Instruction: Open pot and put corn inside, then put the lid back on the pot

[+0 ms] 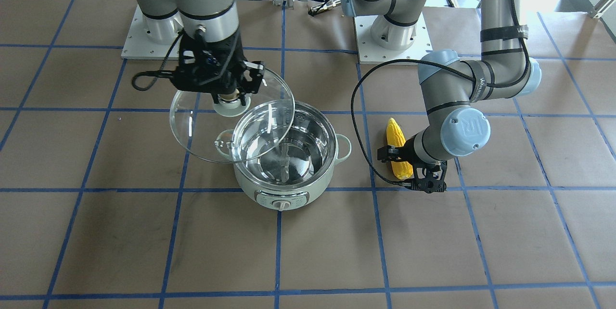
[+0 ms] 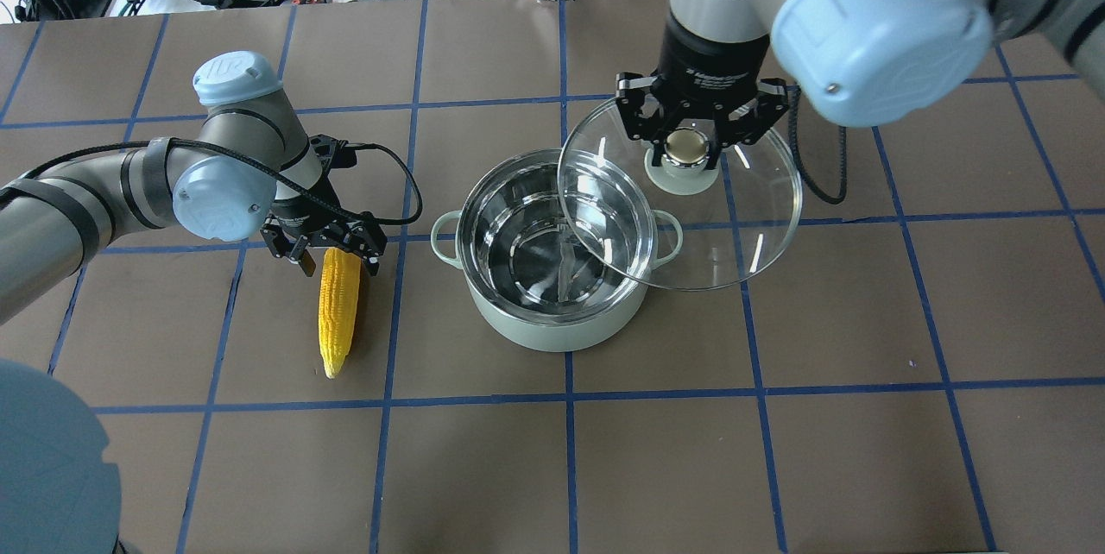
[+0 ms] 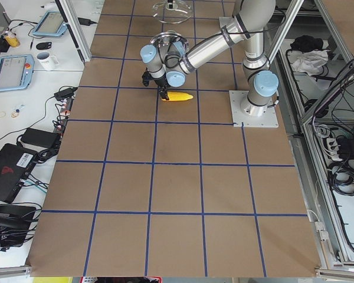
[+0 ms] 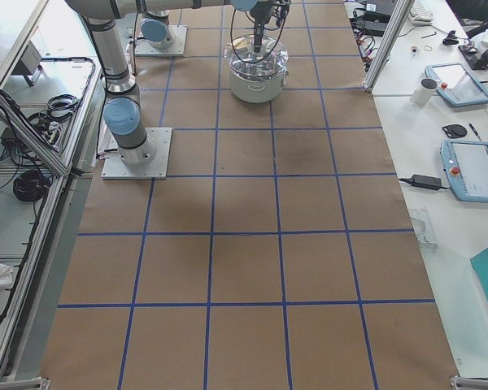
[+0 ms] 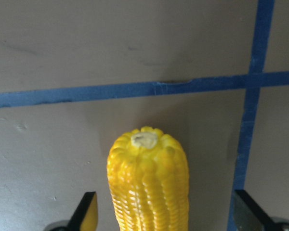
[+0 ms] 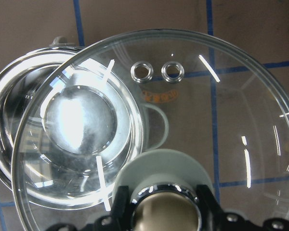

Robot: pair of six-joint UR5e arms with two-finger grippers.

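My left gripper takes hold of the yellow corn by its thick end [image 1: 401, 169] next, to put the corn inside the opened pot [image 1: 291, 150].
The mint-green pot [image 2: 552, 325] stands open at the table's middle, its steel inside empty; its control knob [image 1: 282, 204] shows in the front-facing view. My right gripper [image 2: 688, 148] is shut on the knob of the glass lid [image 2: 742, 217] and holds the lid tilted in the air, shifted off the pot and overlapping one side of its rim. The yellow corn [image 2: 338, 312] lies on the table to the pot's left. My left gripper [image 2: 335, 259] is open, low at the corn's thick end. In the left wrist view the corn [image 5: 149, 183] lies between the fingers [image 5: 86, 214] without touching them.
The brown table has a blue tape grid. A black cable [image 1: 358, 121] loops from my left wrist close to the pot's side handle [image 1: 344, 148]. The arms' base plates [image 1: 392, 39] sit at the robot's edge of the table.
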